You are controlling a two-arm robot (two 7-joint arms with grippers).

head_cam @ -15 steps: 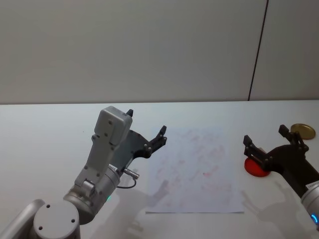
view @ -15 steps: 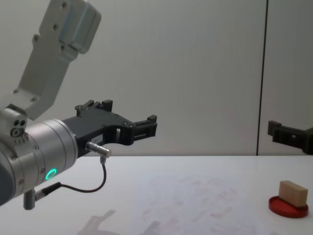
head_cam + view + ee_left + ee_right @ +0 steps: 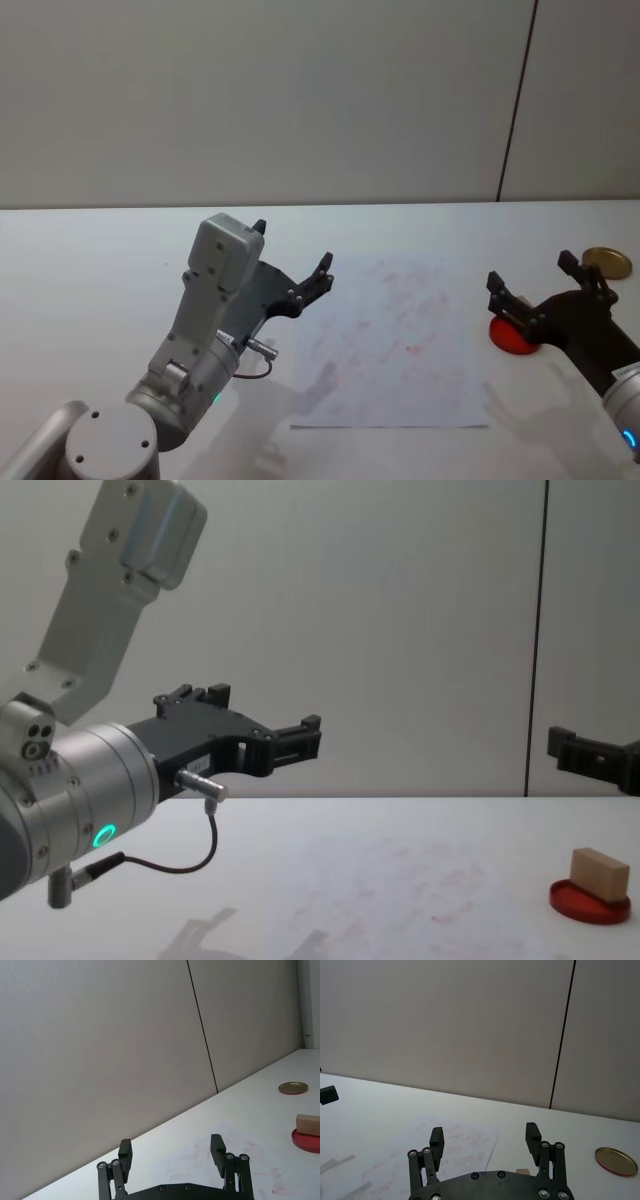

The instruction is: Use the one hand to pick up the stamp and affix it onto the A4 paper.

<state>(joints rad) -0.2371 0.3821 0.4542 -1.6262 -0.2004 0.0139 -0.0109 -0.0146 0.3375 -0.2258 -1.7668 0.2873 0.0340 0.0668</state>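
My right gripper grabs the stamp by its broad wooden sides above the ink next, since the stamp's base sits in the red ink pad [image 3: 588, 909].
The stamp [image 3: 598, 873], a small tan wooden block, stands on a round red ink pad [image 3: 590, 903] at the table's right; it also shows in the left wrist view [image 3: 307, 1124]. My right gripper [image 3: 530, 270] hovers open just above and in front of the pad [image 3: 508, 336], holding nothing. In its own wrist view the right gripper [image 3: 485, 1134] has the stamp's top [image 3: 522, 1172] peeking just past its body. The A4 paper [image 3: 395, 340] lies flat at the middle with faint red smudges. My left gripper [image 3: 293, 245] is open and raised at the paper's left edge.
A round brass lid [image 3: 607, 262] lies on the table beyond the ink pad, far right. A grey wall with a dark vertical seam runs behind the white table [image 3: 90, 260]. The left arm's big silver link [image 3: 60, 800] stands over the near left.
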